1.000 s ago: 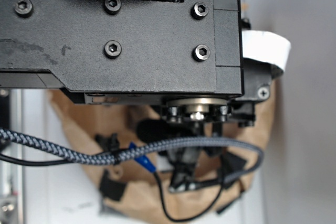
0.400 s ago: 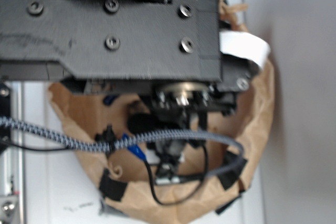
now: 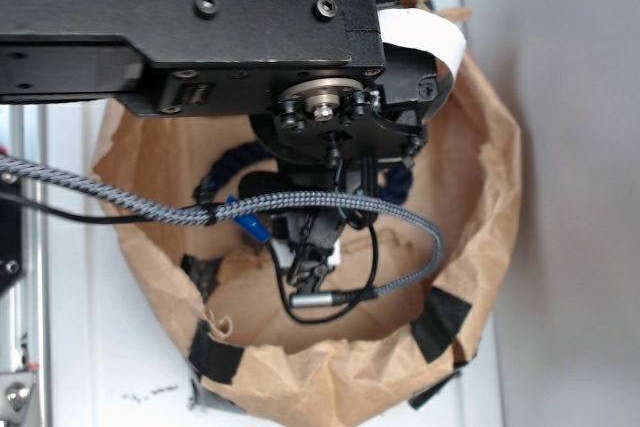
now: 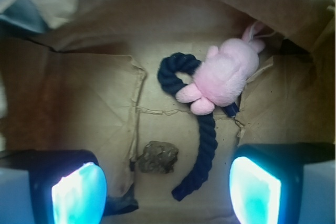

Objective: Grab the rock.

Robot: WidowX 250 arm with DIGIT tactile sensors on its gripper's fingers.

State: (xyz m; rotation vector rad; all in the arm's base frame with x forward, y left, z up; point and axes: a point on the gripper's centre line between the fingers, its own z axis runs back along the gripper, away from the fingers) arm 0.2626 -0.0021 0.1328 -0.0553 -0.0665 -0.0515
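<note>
I need to pick up the rock (image 4: 157, 157) next, by opposite sides, from its place beside the dark rope (image 4: 206, 153).
In the wrist view the rock (image 4: 157, 157), small, lumpy and grey-brown, lies on the brown paper floor of the bag (image 4: 79, 103). My gripper (image 4: 167, 192) is open above it, its two glowing pads (image 4: 79, 195) wide apart, and the rock sits between them, a little left of centre and nearer the far side. Nothing is held. In the exterior view my arm and wrist (image 3: 320, 117) hang over the paper bag (image 3: 480, 247) and hide the rock.
A dark blue rope (image 4: 205, 145) curves just right of the rock, its end close to it. A pink plush toy (image 4: 226, 74) rests on the rope at the back right. The bag's crumpled walls rise all around. A braided cable (image 3: 120, 192) crosses the exterior view.
The arm has moved away from the camera and down into the bag, so more of the bag's rim and the wrist now show.
</note>
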